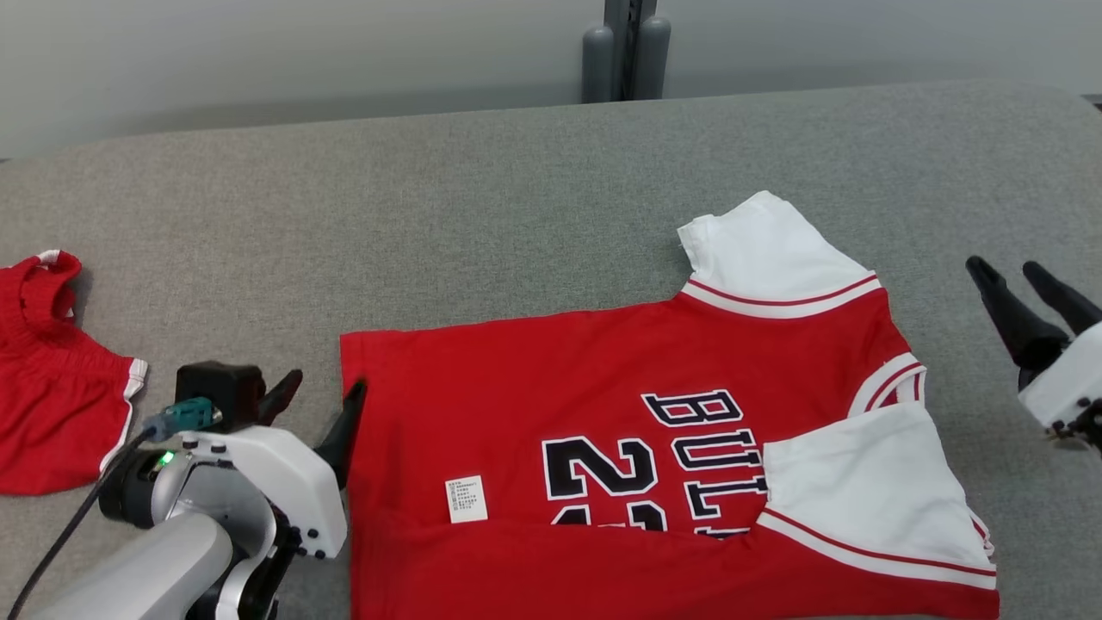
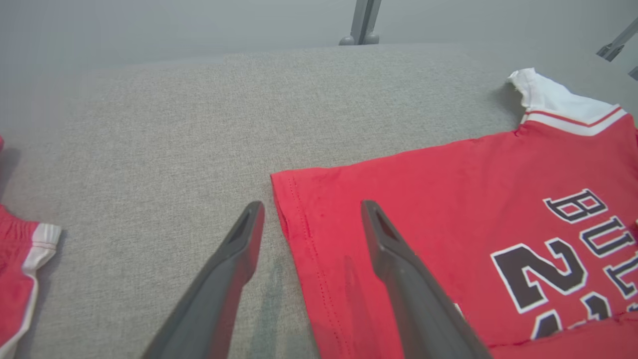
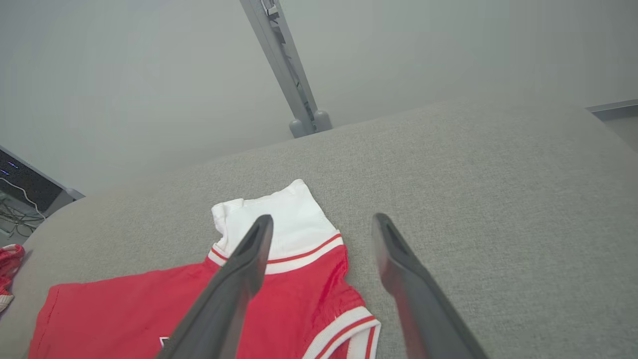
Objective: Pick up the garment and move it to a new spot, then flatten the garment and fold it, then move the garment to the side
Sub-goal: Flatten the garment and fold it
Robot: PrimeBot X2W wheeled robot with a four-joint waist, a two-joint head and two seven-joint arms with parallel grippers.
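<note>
I should next grab the red jersey's hem corner (image 1: 354, 346) with my left gripper, so that I can fold it over the jersey's black number (image 1: 600, 467).
The garment (image 1: 560, 387) is a red jersey with white sleeves and black lettering, lying spread on the grey table (image 1: 516, 215) with its collar to the right. Its near edge is folded up over the number, and a white label shows there. My left gripper (image 1: 325, 387) is open at the jersey's left hem. In the left wrist view the left gripper (image 2: 311, 207) straddles the far hem corner of the garment (image 2: 448, 199), one finger over cloth and one over table. My right gripper (image 1: 1006, 267) is open, off to the right of the jersey. In the right wrist view the right gripper (image 3: 323, 219) points past the far white sleeve of the garment (image 3: 149, 309).
A second red piece, shorts (image 1: 52, 387) with white trim, lies at the table's left edge, also seen as the shorts (image 2: 20, 269) in the left wrist view. A grey post (image 1: 624, 52) stands behind the table's far edge. Bare grey table stretches behind and to the right of the jersey.
</note>
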